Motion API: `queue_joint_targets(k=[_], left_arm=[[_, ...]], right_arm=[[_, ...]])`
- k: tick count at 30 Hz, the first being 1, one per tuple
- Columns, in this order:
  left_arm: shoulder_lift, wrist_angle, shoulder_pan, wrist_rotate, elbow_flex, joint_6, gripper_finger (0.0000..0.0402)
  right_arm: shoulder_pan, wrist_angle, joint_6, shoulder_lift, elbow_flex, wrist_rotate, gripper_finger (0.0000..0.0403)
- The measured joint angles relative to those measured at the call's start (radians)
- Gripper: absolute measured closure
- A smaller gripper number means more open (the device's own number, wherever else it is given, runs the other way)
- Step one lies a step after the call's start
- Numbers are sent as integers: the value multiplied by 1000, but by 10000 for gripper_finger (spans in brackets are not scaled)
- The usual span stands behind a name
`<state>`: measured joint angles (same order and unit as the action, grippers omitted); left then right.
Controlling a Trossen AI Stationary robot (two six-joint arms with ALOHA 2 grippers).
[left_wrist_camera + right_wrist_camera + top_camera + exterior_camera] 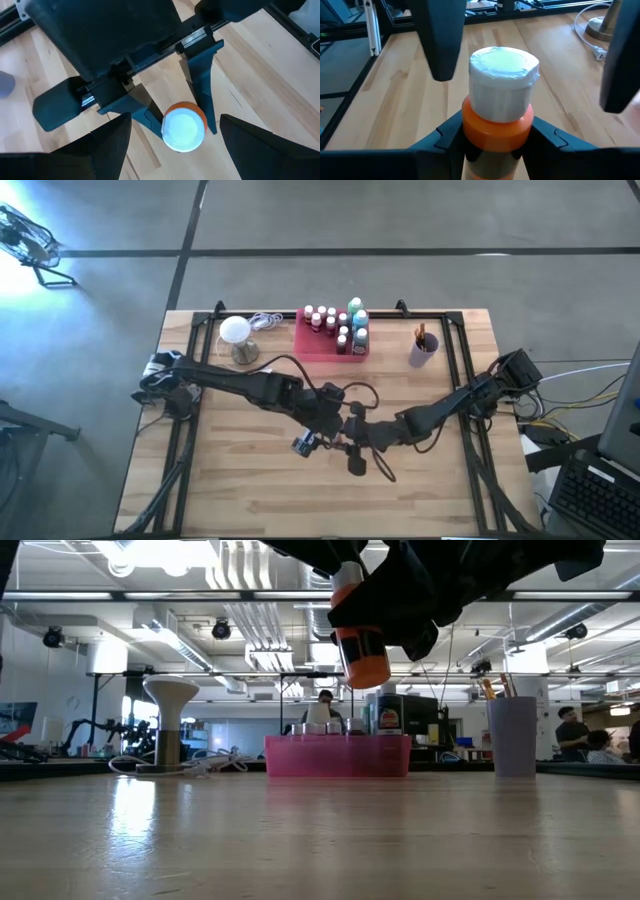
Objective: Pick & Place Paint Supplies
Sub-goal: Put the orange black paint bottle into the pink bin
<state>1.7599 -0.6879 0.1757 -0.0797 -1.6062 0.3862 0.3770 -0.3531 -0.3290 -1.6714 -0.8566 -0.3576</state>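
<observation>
My left gripper grabs the orange bottle's white cap (182,129) next, to take the bottle over and place it in the pink tray.
A small orange bottle (497,122) with a white cap (182,129) hangs in the air above the middle of the table; in the low view the orange bottle (362,645) is well clear of the wood. My right gripper (497,131) comes in from the table's right and is shut on it. My left gripper (175,125) comes in from the left and stands open. Its two fingers (440,45) are on either side of the cap and touch nothing. My right gripper pinches the bottle's middle, below the orange shoulder (470,125), between its two fingers. The fingers (202,85) come from the table's right side, slanting down, and lie across the bottle. The bottle stands nearly upright, cap up, lifted clear of the table.
At the far middle a pink tray (318,345) holds several small bottles and three larger ones. A white globe lamp (235,332) with its cord is at the far left. At the far right stands a purple cup (423,350) with brushes. Bare wood lies toward the near edge.
</observation>
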Motion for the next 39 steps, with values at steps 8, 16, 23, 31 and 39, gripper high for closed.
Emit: queue_joint_targets(k=[8, 16, 23, 31, 39], left_arm=[[9, 32, -1, 13, 3, -26, 94], [19, 12, -8, 26, 4, -47, 94], [25, -9, -7, 24, 6, -52, 113], [28, -6, -6, 14, 6, -51, 168], [28, -11, -6, 8, 6, -49, 223]], right_arm=[[-4, 0, 7, 0, 0, -1, 264], [-5, 3, 7, -2, 0, -3, 255], [-5, 0, 14, -2, 0, -3, 263], [-5, 0, 14, -2, 0, -8, 252], [-5, 2, 14, -2, 0, -11, 264]])
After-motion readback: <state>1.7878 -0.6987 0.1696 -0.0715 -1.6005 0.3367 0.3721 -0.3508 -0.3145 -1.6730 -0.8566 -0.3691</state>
